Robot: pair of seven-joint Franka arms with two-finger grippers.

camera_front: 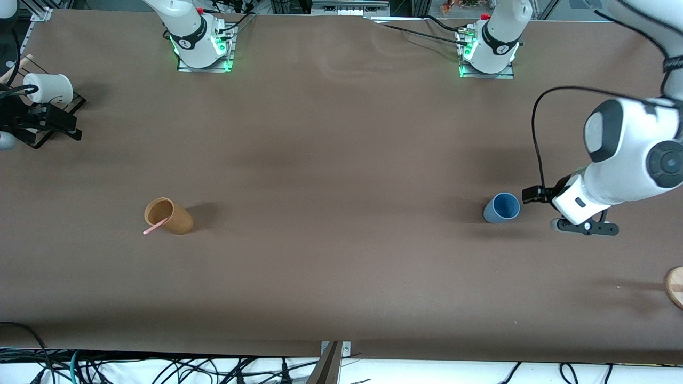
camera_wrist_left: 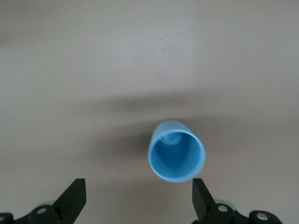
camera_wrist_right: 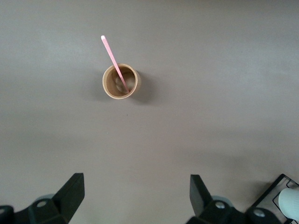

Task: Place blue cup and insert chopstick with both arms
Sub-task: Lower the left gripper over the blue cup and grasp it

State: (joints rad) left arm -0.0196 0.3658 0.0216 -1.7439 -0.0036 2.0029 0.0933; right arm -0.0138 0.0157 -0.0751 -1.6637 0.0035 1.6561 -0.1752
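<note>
The left gripper will next place the blue cup ready for the pink chopstick (camera_front: pixel 156 228), so it will grip the cup by its rim (camera_front: pixel 515 215).
The blue cup (camera_front: pixel 501 208) stands upright on the brown table toward the left arm's end. In the left wrist view I look down into its opening (camera_wrist_left: pixel 176 151). My left gripper (camera_front: pixel 539 194) hovers just beside the cup. It is open and empty (camera_wrist_left: pixel 138 186), and the cup is not between the fingers. The pink chopstick (camera_front: pixel 156 228) leans in a tan cup (camera_front: pixel 168 216) toward the right arm's end, its tip sticking out over the rim (camera_wrist_right: pixel 112 56). My right gripper (camera_front: pixel 53 124) is up at the table's end, open and empty (camera_wrist_right: pixel 135 184).
A white cup (camera_front: pixel 49 88) sits on a black rack (camera_front: pixel 37 140) beside the right gripper, and it also shows in the right wrist view (camera_wrist_right: pixel 289 200). A round wooden piece (camera_front: pixel 675 286) lies at the table edge at the left arm's end.
</note>
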